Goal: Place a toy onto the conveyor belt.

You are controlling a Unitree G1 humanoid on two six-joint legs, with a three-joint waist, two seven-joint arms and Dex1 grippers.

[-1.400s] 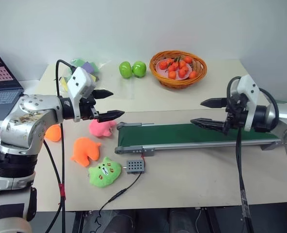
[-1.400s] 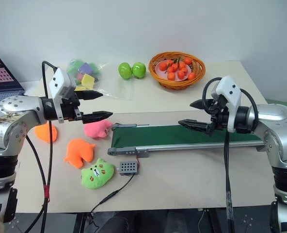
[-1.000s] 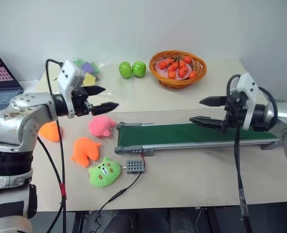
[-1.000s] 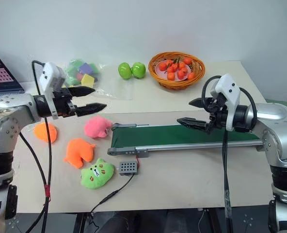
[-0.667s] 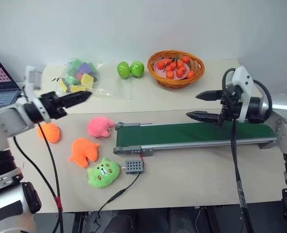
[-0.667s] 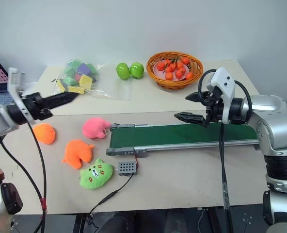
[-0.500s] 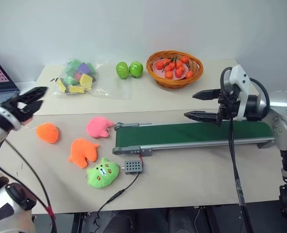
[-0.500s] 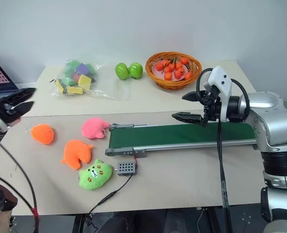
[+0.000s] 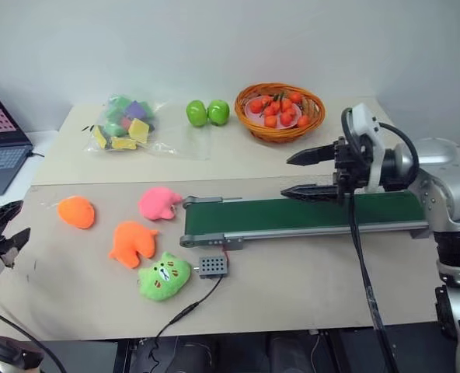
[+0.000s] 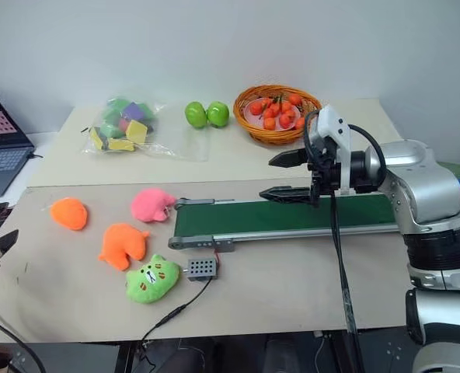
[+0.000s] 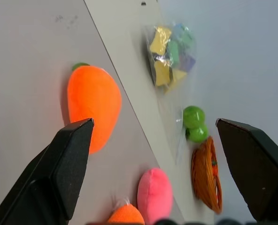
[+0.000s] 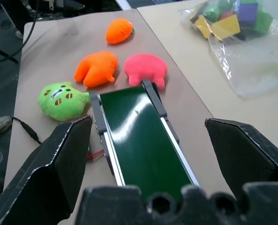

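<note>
The toy bulges wide by its green tip [image 9: 69, 207] and gets narrower away from it, so my left gripper should next grab the toy by its narrow end [image 9: 86, 222].
The toy [image 9: 76, 211], a small rounded orange plush, lies on the table mat at the far left; the left wrist view shows the toy [image 11: 93, 105] with a green tip. My left gripper [image 9: 3, 225] stands open and empty at the table's left edge, a short way from the toy and not touching it. The dark green conveyor belt [image 9: 308, 214] runs across the middle in its grey frame. My right gripper [image 9: 286, 177] hangs open and empty just above the belt's middle, pointing left; the right wrist view looks along the belt [image 12: 139, 136].
A pink plush [image 9: 160, 203], a lobed orange plush [image 9: 134, 242] and a green plush [image 9: 165, 276] lie left of the belt's end. The grey control box [image 9: 215, 266] sits in front. Behind are a basket of fruit [image 9: 280, 109], two green apples [image 9: 207, 113], a bag of blocks [image 9: 123, 124] and a laptop [image 9: 1, 148].
My left arm has swung from above the pink plush out to the left and down to the table's left edge, rolling as it went. The right gripper has drifted left over the belt.
</note>
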